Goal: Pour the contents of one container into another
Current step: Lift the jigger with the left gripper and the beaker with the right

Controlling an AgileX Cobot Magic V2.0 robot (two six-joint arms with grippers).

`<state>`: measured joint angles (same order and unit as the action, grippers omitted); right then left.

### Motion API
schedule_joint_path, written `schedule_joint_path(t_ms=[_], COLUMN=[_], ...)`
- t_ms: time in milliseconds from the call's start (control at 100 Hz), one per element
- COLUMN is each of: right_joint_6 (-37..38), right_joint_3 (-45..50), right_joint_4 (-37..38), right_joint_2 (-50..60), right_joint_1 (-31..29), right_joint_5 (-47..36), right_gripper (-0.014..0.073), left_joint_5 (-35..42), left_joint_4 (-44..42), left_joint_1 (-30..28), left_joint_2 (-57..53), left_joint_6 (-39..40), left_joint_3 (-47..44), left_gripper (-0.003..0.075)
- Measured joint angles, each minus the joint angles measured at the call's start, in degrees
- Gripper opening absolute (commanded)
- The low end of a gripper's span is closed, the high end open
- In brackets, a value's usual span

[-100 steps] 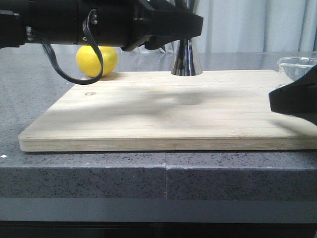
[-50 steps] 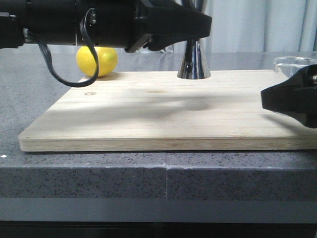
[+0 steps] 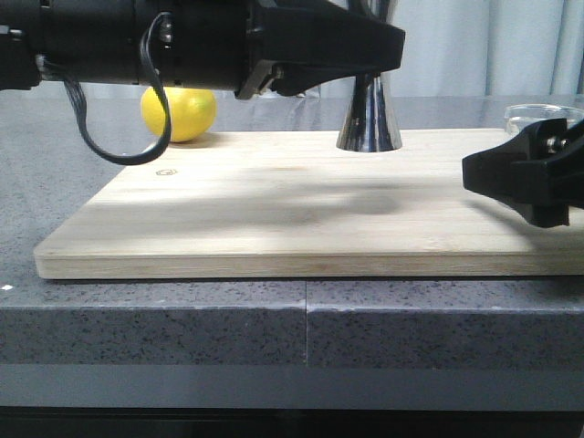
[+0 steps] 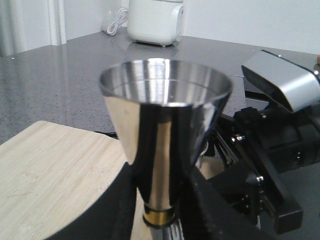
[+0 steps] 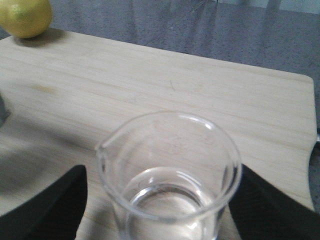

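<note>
The right gripper should close on the beaker, as its fingers are beside the beaker's glass side (image 5: 167, 200), over the wooden board (image 5: 225, 95), and would hold the beaker if they closed now.
The steel jigger (image 3: 370, 123) hangs just over the far part of the wooden board (image 3: 274, 214). My left gripper (image 3: 385, 55) is shut on it close above its gold-banded waist. In the left wrist view the jigger's (image 4: 165, 125) cup stands upright between my gripper's (image 4: 161, 202) black fingers. The clear glass beaker (image 5: 170, 175) stands on the board at the right, its rim (image 3: 543, 116) showing behind my right gripper (image 3: 484, 178). The right gripper (image 5: 162, 205) is open. Its fingers straddle the beaker, and bare wood shows between one finger (image 5: 50, 205) and the glass.
A yellow lemon (image 3: 178, 112) lies on the board's far left corner. The board's front edge sits close to the counter edge. My left arm spans the upper left of the front view. A white appliance (image 4: 155, 22) stands far off on the counter.
My left gripper has carried the jigger to the right and a little nearer. My right gripper has slid left, further along the beaker, which barely shifted.
</note>
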<state>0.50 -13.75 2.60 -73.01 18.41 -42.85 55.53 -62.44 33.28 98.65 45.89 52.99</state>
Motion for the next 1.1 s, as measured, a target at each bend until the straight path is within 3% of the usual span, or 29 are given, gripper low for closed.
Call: schedule_joint_path(t_ms=[230,370,1100], right_joint_6=[0.0,0.0,-0.1], right_joint_3=[0.0,0.0,-3.0], right_joint_4=[-0.5,-0.5,-0.9], right_joint_2=[-1.7,-1.7,-1.7], right_joint_1=[0.0,0.0,0.0], right_joint_5=[-2.1,-2.9,-3.7], right_gripper=[0.0327,0.0269,0.0261], left_joint_5=[1.8,2.1,2.4], left_joint_4=[-2.0,-2.6,-3.4], left_joint_1=[0.0,0.0,0.0], left_joint_2=[0.0,0.0,0.0], left_joint_6=[0.4,1.5,1.8], left_joint_3=[0.0,0.0,0.0], left_gripper=[0.0058,0.0058,0.0058])
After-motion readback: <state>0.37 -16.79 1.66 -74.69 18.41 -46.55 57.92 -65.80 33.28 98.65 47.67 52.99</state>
